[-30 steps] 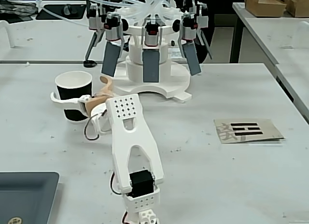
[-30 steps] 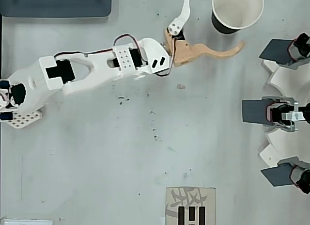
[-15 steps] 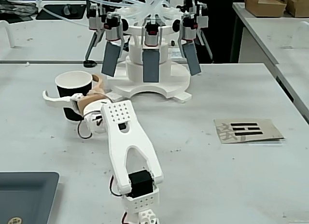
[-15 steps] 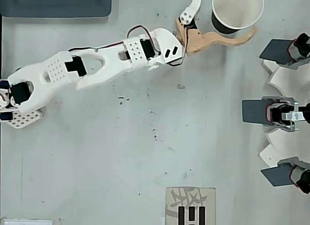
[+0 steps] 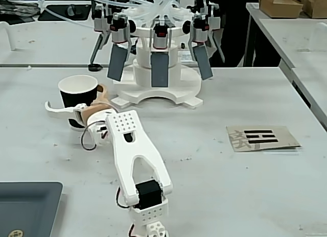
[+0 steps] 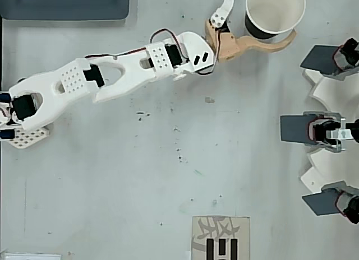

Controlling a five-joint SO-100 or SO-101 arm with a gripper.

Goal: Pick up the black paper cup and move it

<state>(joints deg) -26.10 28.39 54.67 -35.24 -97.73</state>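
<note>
The robot's gripper should next grab the cup by its black side (image 5: 78, 98), so that the black paper cup's opening (image 5: 77, 84) stays free during the move.
The black paper cup (image 5: 69, 98) stands upright on the grey table, white inside, at the top right of the overhead view (image 6: 275, 10). My gripper (image 5: 74, 96) is open and straddles the cup low on its wall. The white finger (image 6: 223, 8) lies off one side of the cup with a gap. On the other side, the tan finger (image 6: 263, 45) curves along the cup and looks to touch its wall. In the fixed view the white finger (image 5: 59, 109) crosses in front of the cup's lower part. The cup rests on the table.
A large white fixture (image 5: 158, 89) with several dark paddles and clear tubes stands just behind the cup, at the right edge of the overhead view (image 6: 331, 128). A dark grey tray (image 5: 28, 206) (image 6: 64, 5) sits near the arm's base. A marked card (image 5: 261, 138) lies apart.
The arm has stretched out toward the cup, bringing the open fingers from beside it to either side of it. Over the last half second it barely moved.
</note>
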